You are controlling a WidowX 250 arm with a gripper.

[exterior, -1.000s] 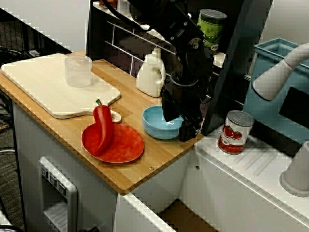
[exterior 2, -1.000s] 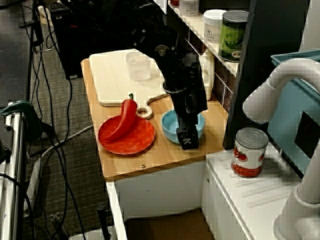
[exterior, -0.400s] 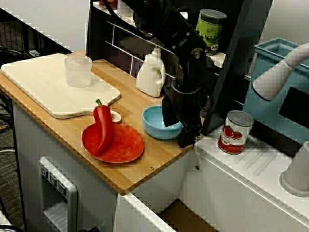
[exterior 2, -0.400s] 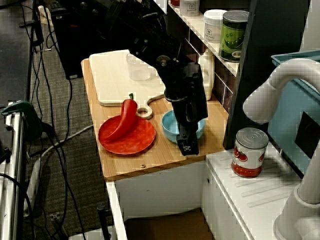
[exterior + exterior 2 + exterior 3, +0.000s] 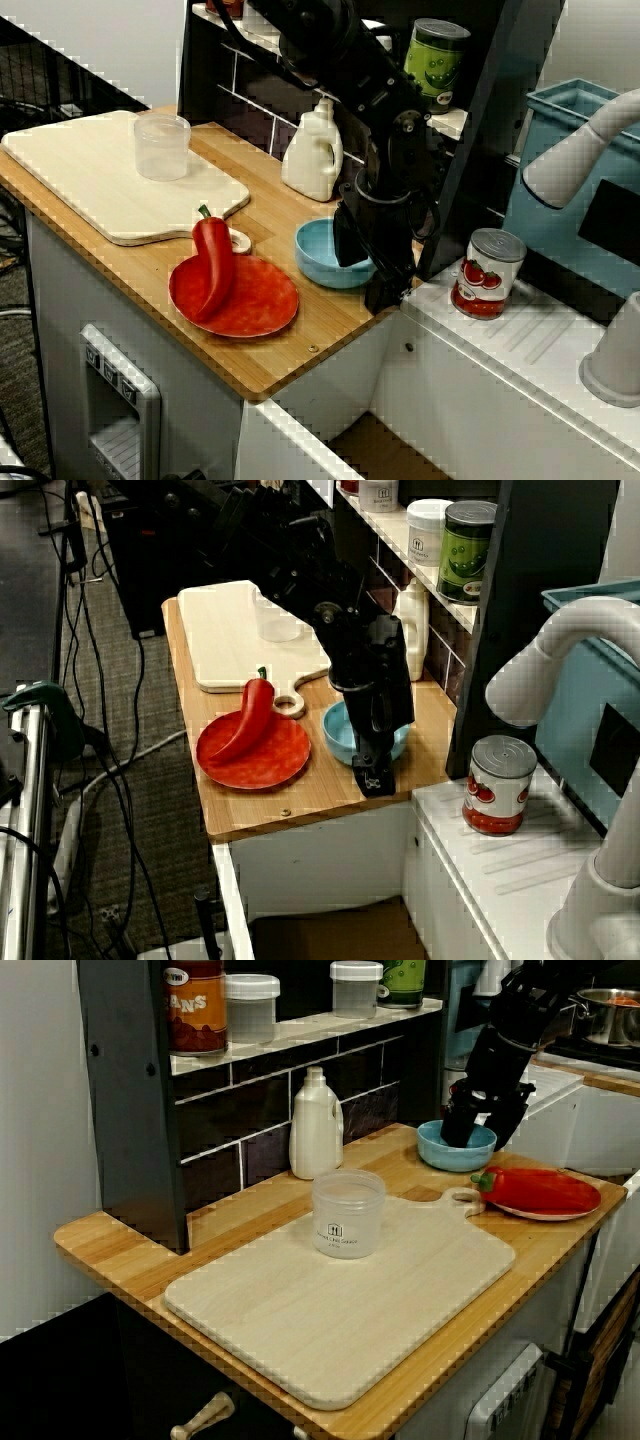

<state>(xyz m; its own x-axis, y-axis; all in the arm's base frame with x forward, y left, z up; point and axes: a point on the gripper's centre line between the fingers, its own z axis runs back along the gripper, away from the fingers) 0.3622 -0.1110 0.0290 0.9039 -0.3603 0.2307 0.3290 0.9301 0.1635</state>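
I should next use my gripper to grab the light blue bowl (image 5: pixel 318 258) by its rim (image 5: pixel 310 228), so that I can carry the bowl upright.
My black gripper (image 5: pixel 366 272) points straight down at the right side of a light blue bowl (image 5: pixel 318 258) on the wooden counter (image 5: pixel 300 340). One finger reaches inside the bowl and the other hangs outside its rim, low by the counter's right edge. In the high side view the gripper (image 5: pixel 370 762) covers the bowl's (image 5: pixel 338 735) near right part. The view along the counter shows the gripper (image 5: pixel 465 1132) dipping into the bowl (image 5: pixel 432 1148). The jaws stand apart across the rim.
A red pepper (image 5: pixel 213 265) lies on a red plate (image 5: pixel 255 300) left of the bowl. Behind stand a white bottle (image 5: pixel 313 152), a clear cup (image 5: pixel 162 147) on a cutting board (image 5: pixel 90 180), and dark shelving. A tomato can (image 5: pixel 487 273) stands on the white surface to the right.
The gripper has come down and slightly toward the counter's front edge, its outer finger now lower beside the bowl. The bowl, plate and pepper have stayed put.
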